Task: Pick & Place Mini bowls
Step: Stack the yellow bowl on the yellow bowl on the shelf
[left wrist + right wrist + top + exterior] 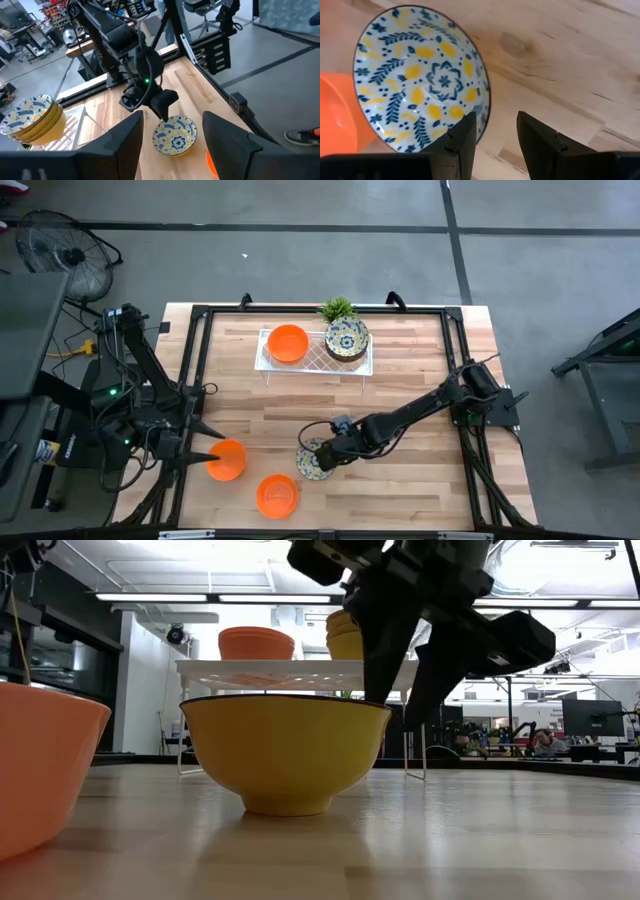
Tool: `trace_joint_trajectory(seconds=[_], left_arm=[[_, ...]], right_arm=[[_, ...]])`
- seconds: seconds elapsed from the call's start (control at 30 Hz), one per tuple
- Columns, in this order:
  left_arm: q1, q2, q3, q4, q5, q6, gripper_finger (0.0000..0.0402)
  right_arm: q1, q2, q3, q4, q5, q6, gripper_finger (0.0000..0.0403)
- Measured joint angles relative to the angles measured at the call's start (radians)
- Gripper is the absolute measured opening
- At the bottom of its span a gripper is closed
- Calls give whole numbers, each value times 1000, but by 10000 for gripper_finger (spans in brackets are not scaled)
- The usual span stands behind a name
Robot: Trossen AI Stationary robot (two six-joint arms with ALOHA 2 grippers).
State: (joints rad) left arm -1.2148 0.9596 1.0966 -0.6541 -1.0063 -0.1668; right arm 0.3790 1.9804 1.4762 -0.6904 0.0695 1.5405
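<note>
My right gripper takes hold of the flowered bowl by its rim [488, 106] next, to add it to the flowered stack on the white tray.
A cream bowl with blue and yellow flowers [313, 461] stands on its foot on the table, near the front; in the low view its outside is yellow [285, 750]. My right gripper [492, 132] is open and points down over that bowl's right rim, one finger over the inside and one outside. Two orange bowls [227, 460] [277, 495] sit on the table to its left. My left gripper [175, 150] is open, hangs above the left orange bowl and touches nothing. On the white tray [316, 366] stand an orange bowl [288, 343] and a stack of flowered bowls [347, 338]. My right gripper stands astride the flowered bowl's right rim [484, 112], coming from above with one finger [464, 137] over the inside and the other [536, 140] outside. Bare wood shows between the rim and the outer finger. Whether the inner finger touches the rim, I cannot tell.
A small green potted plant [337, 308] stands behind the tray at the far edge. A black frame [196, 340] runs round the table top. Bare wood lies between the tray and the bowls at the front, and to the right of the flowered bowl.
</note>
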Motion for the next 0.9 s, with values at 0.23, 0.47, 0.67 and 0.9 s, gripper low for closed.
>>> trace_joint_trajectory(seconds=[0.23, 0.47, 0.67, 0.9], left_arm=[[-4, 0, 0, 0, -1, -19, 198], [-4, 0, 0, 0, -2, -21, 198], [-4, 0, 0, 0, -2, -21, 198], [-4, 0, 0, 0, -2, -21, 198]], right_arm=[[-12, 0, -2, 25, 25, -12, 129], [-21, 9, -1, 45, 28, -22, 129], [-26, 29, -1, 50, 23, -22, 129], [-26, 38, -1, 52, 29, -23, 122]])
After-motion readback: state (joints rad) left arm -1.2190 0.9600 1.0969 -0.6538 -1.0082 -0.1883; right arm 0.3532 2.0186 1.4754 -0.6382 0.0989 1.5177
